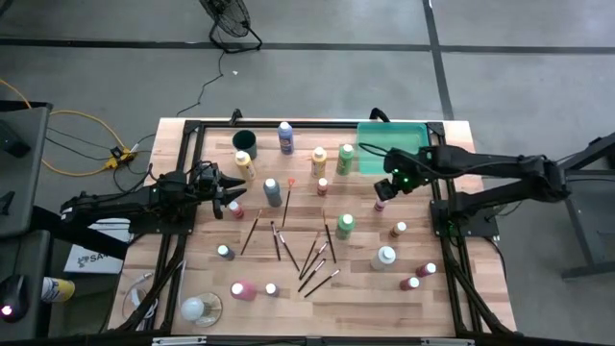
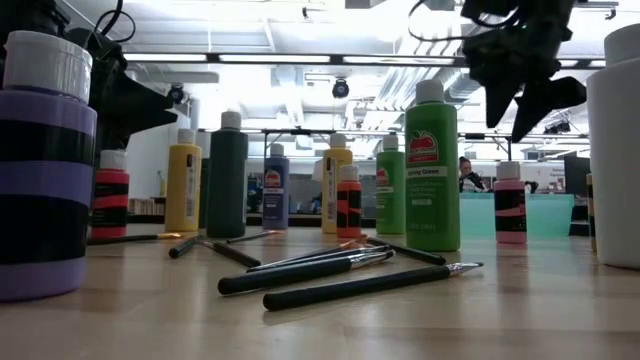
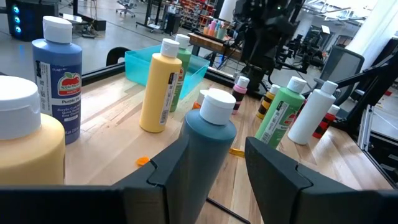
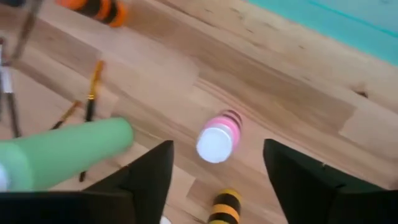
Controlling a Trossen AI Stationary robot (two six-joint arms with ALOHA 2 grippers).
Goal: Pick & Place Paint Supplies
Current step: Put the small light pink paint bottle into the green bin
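Note:
I would miss the cap if I closed my right gripper now, because its fingers are high above the pink bottle's white cap (image 4: pixel 214 144). I should lower my right gripper first, then close it on the cap.
Small capped paint bottles stand scattered over the wooden table, and several dark-handled brushes (image 1: pixel 307 255) lie flat near its middle. My right gripper (image 1: pixel 389 185) hangs open, pointing down, above a pink bottle with a white cap (image 4: pixel 217 140) that stands upright near the green tray (image 1: pixel 394 124). Its fingers are above the cap, apart from it. My left gripper (image 1: pixel 233 197) is level and open at the table's left. It faces a grey-blue bottle (image 3: pixel 208 143) that stands a little beyond its fingertips. The dark cup (image 1: pixel 244 140) stands at the far left.
A tall green bottle (image 1: pixel 345 225) stands close to the pink one, toward the near edge, and a white bottle (image 1: pixel 385 257) stands nearer still. Yellow (image 3: pixel 158 84) and purple (image 3: pixel 57 81) bottles stand at the far side. A black frame rail (image 1: pixel 437 207) runs along the table's edges.

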